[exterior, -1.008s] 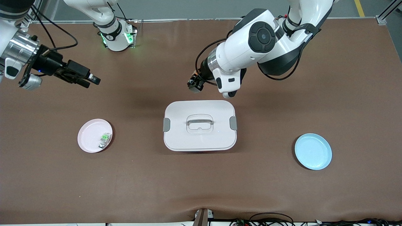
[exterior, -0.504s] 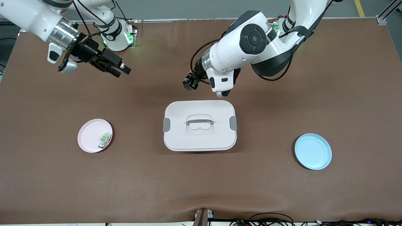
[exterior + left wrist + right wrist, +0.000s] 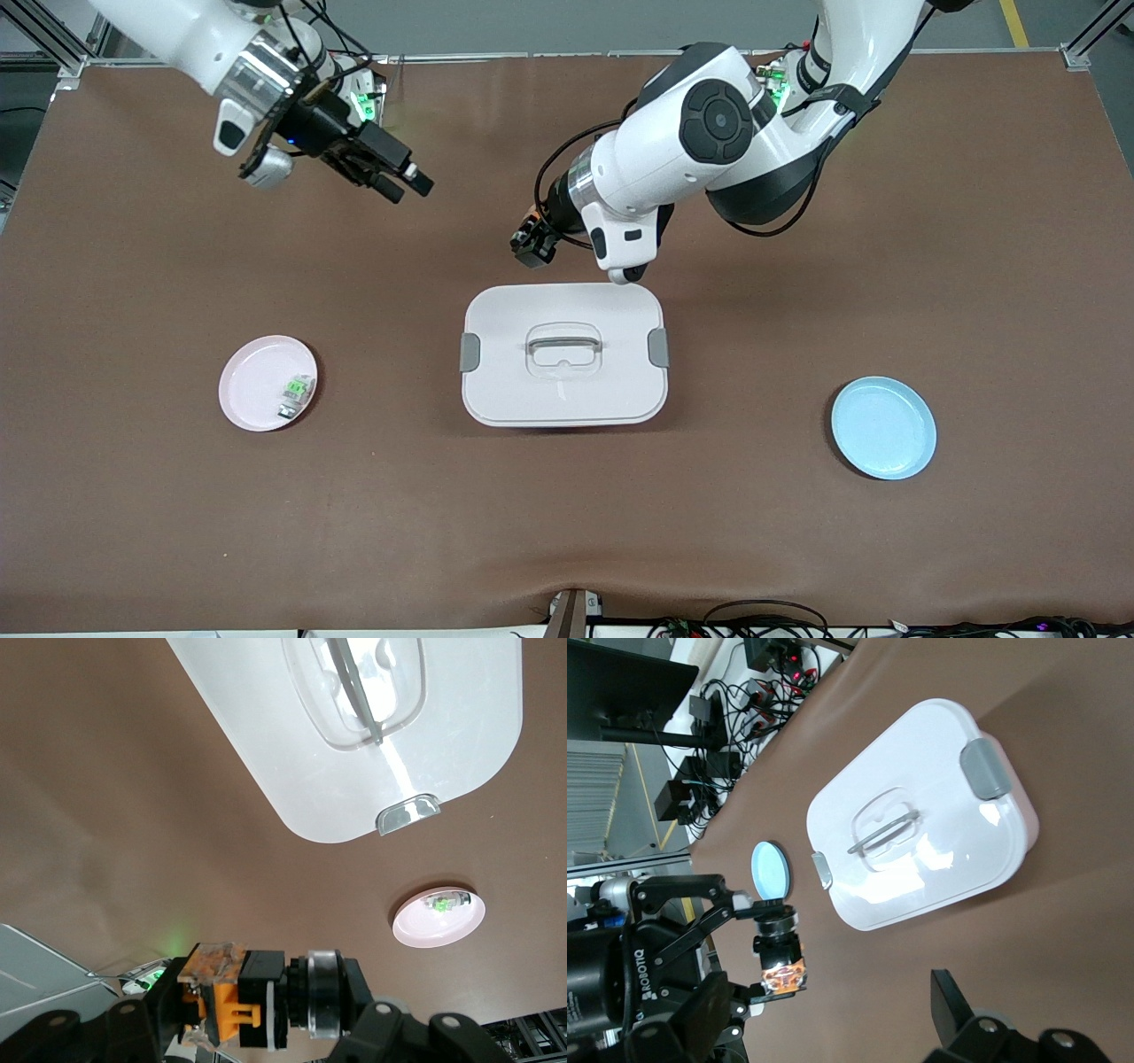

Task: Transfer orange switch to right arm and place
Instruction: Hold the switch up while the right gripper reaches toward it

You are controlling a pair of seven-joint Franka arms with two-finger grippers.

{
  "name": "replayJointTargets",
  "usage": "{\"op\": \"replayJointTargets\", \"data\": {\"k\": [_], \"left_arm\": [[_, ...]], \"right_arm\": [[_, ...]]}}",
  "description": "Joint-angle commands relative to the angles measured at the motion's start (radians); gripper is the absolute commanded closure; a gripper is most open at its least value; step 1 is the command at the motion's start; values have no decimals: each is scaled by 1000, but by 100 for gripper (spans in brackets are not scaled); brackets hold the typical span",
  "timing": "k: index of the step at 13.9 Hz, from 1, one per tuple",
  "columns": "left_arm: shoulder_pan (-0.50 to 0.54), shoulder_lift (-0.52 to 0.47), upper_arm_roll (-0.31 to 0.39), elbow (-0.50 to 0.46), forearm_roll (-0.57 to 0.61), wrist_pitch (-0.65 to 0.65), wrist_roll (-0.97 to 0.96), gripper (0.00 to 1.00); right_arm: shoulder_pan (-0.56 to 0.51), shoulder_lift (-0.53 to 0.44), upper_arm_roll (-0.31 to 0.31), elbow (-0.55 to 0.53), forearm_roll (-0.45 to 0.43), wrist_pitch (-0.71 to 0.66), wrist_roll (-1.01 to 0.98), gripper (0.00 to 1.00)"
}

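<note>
I need to grab the orange switch by its orange body with my right gripper next, to take it over and place it on the pink plate (image 3: 267,383).
My left gripper (image 3: 534,239) is shut on the orange switch (image 3: 530,250) and holds it in the air over the table, just past the white lidded box's (image 3: 563,390) edge that faces the arm bases. In the left wrist view the switch (image 3: 239,997) lies crosswise between the jaws, orange body and black cylinder showing. My right gripper (image 3: 406,186) is open and empty, in the air over bare table, pointing toward the left gripper with a gap between them. The right wrist view shows the held switch (image 3: 782,970) and one of my own fingers (image 3: 950,1005).
A pink plate (image 3: 257,381) holding a small green-and-silver part (image 3: 298,390) lies toward the right arm's end. A blue plate (image 3: 883,428) lies toward the left arm's end. The white box with grey clips and a handle sits mid-table between them.
My right arm has swung in from its end of the table toward the middle, closing on the left gripper. My left gripper shifted slightly toward it, still holding the switch.
</note>
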State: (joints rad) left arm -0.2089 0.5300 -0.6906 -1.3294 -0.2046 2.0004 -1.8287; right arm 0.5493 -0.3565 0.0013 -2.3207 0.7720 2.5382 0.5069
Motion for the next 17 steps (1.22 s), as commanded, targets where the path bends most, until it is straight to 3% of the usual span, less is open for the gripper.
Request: {"op": "replayJointTargets", "data": {"k": [1, 7, 17], "left_arm": [[-14, 18, 6, 29, -26, 14, -14, 100], [-14, 18, 6, 42, -27, 28, -31, 100], [-40, 27, 8, 38, -26, 37, -38, 100]], "right_arm": [[92, 31, -11, -29, 29, 132, 42, 0], [242, 180, -11, -14, 89, 379, 65, 0], [259, 240, -11, 60, 147, 392, 67, 0]]}}
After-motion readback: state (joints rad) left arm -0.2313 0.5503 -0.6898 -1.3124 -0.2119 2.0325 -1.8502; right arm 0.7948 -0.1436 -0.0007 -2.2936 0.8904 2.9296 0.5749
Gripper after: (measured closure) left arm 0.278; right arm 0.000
